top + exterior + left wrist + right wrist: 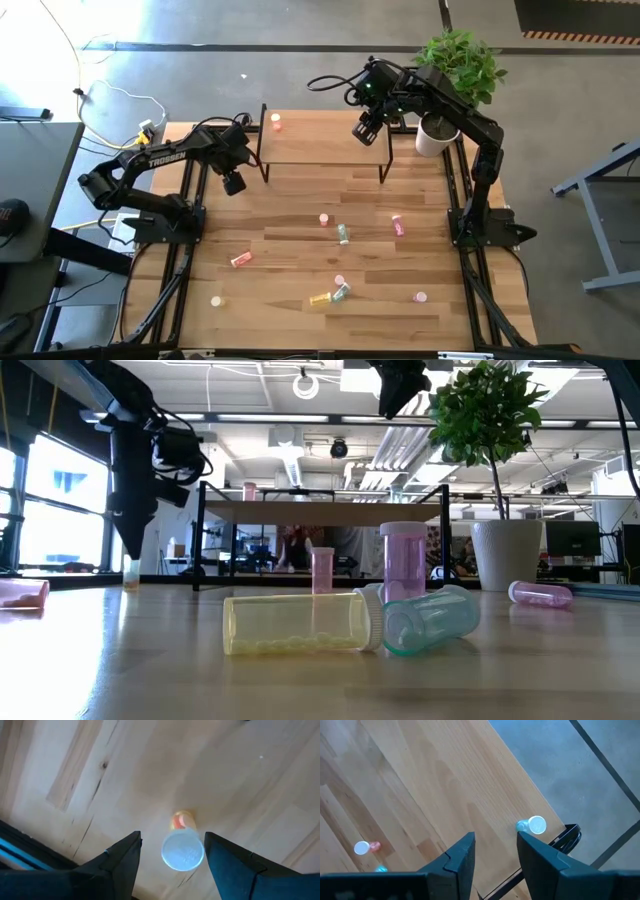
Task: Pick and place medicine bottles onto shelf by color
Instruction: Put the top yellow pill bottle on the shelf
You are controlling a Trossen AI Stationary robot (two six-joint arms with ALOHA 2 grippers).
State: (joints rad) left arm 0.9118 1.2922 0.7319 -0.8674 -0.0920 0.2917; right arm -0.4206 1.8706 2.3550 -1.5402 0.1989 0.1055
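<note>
I should close my left gripper on the yellow bottle. Its fingers are beside the white cap (182, 850) in the left wrist view, so they would hold the bottle if I closed now.
The shelf (320, 145) stands at the table's far middle. A red-orange bottle (276, 122) stands upright at its left end, and a pale green bottle (535, 825) stands by a corner near the floor side. My right gripper (367, 128) hangs open and empty above the shelf's right end, beside the green bottle. My left gripper (233, 182) is open over the table left of the shelf. Its fingers stand on either side of an upright yellow bottle (182, 847) and above it. That bottle is hidden under the gripper in the high view. Other bottles lie scattered on the table.
Loose bottles on the table: pink (324, 219), green (343, 234), pink (399, 226), red-orange lying (241, 259), yellow (320, 298) beside green (342, 291), pink (420, 297), yellow (216, 300). A white plant pot (432, 137) stands right of the shelf.
</note>
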